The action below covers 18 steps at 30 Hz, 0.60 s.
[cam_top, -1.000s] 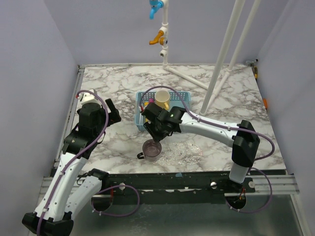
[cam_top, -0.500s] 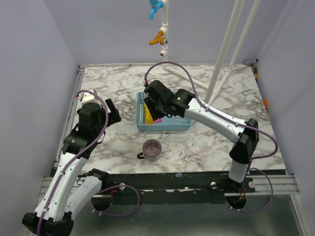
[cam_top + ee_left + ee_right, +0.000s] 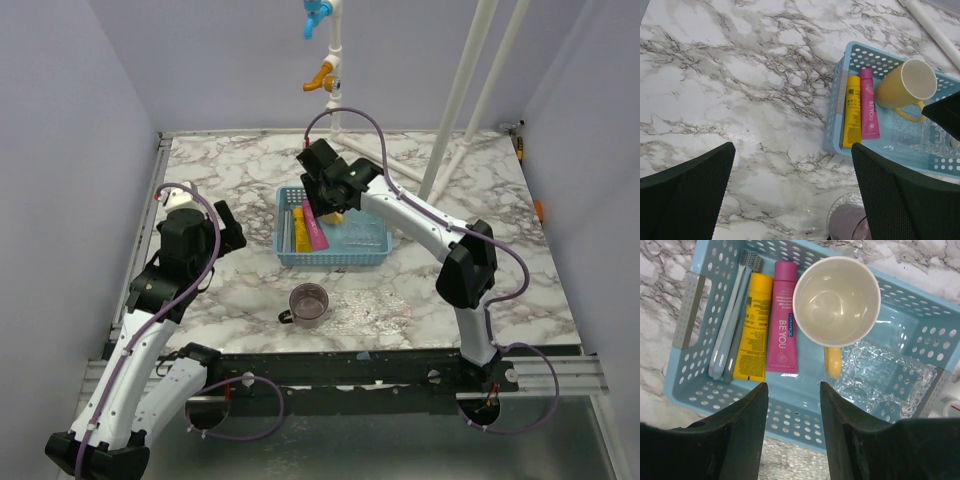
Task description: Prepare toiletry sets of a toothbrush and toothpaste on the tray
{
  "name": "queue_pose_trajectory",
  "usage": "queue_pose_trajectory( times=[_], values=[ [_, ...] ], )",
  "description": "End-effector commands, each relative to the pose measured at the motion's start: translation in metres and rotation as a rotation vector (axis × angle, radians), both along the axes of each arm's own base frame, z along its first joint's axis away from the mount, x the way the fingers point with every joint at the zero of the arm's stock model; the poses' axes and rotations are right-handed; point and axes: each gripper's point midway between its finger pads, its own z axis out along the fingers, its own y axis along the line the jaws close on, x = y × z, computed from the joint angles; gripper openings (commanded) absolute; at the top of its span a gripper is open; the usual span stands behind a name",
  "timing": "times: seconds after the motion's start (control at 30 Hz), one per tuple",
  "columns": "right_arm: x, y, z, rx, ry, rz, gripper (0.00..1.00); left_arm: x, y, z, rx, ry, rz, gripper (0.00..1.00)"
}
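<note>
My right gripper grabs the yellow mug by its side [image 3: 805, 329] next, which leaves the mug's base free to stand on the tabletop.
A light-blue mesh basket [image 3: 685, 370] holds three toothbrushes, white, grey-blue and dark grey [image 3: 730, 315], a yellow toothpaste tube [image 3: 754, 330], a magenta-pink toothpaste tube [image 3: 784, 325], a yellow mug [image 3: 836, 300] and a clear plastic tray [image 3: 880, 375]. My right gripper [image 3: 792, 387] hovers open and empty above the basket's near wall [image 3: 322, 200]. Both tubes show in the top view, yellow [image 3: 303, 228] and pink [image 3: 318, 233]. My left gripper [image 3: 792, 150] is open and empty over bare marble, left of the basket [image 3: 832, 135].
A purple translucent cup [image 3: 308, 302] stands on the table in front of the basket [image 3: 335, 257], and a clear glinting patch of plastic [image 3: 380, 305] lies right of it. White pipes [image 3: 455, 110] rise at the back right.
My right gripper has moved from just above the purple cup back and up over the basket. The cup stays on the table. The left arm has not moved.
</note>
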Motion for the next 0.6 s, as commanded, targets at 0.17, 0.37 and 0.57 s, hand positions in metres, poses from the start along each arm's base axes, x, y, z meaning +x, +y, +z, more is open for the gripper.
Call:
queue_pose_trajectory(
  times=[0.17,0.37,0.57],
  values=[
    [0.043,0.017,-0.005,0.046,-0.025,-0.011,0.49,-0.001,-0.002,0.008,-0.017,-0.009,-0.011,0.99],
    [0.061,0.022,-0.027,0.01,-0.026,-0.028,0.49,0.0,-0.003,0.007,-0.018,-0.006,-0.015,0.99],
    [0.073,0.024,-0.05,0.003,-0.001,-0.04,0.49,0.0,-0.003,0.007,-0.017,-0.003,-0.015,0.99]
  ],
)
